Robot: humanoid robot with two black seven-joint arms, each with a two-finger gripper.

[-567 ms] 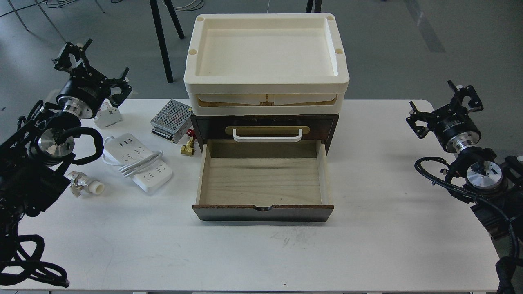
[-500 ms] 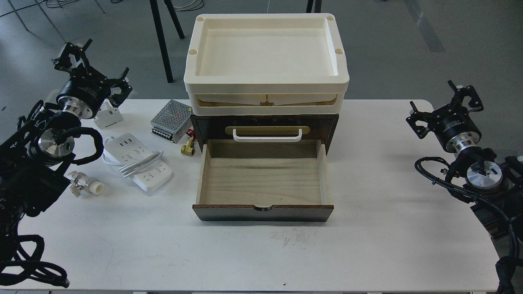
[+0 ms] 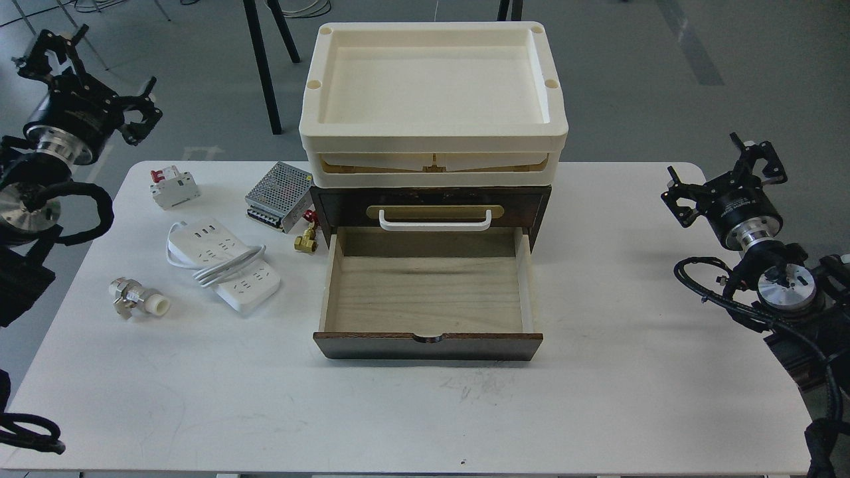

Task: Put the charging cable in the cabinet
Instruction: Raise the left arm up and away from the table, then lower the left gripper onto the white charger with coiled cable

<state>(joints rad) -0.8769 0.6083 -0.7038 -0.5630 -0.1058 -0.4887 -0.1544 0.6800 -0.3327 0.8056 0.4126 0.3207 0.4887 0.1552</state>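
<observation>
My left gripper takes hold of the white power strip by its looped cord [image 3: 227, 269] next, to put the power strip into the cabinet.
The charging cable [image 3: 226, 265] is a flat white power strip with its thick cord looped around it, lying on the white table left of the cabinet. The cabinet [image 3: 431, 202] is a dark brown unit at the table's middle; its pale wood lower drawer [image 3: 428, 295] is pulled open and empty. The upper drawer with the white handle [image 3: 435, 220] is shut. My left gripper [image 3: 99, 63] is open and empty, raised beyond the table's far left corner, well away from the cable. My right gripper [image 3: 717, 166] is open and empty above the table's right edge.
Two stacked cream trays [image 3: 431, 139] sit on the cabinet. A mesh-cased power supply [image 3: 279, 196], a white circuit breaker [image 3: 174, 187], a small brass fitting [image 3: 305, 240] and a metal-and-white fitting [image 3: 138, 299] lie around the cable. The table [image 3: 431, 411] has rounded corners.
</observation>
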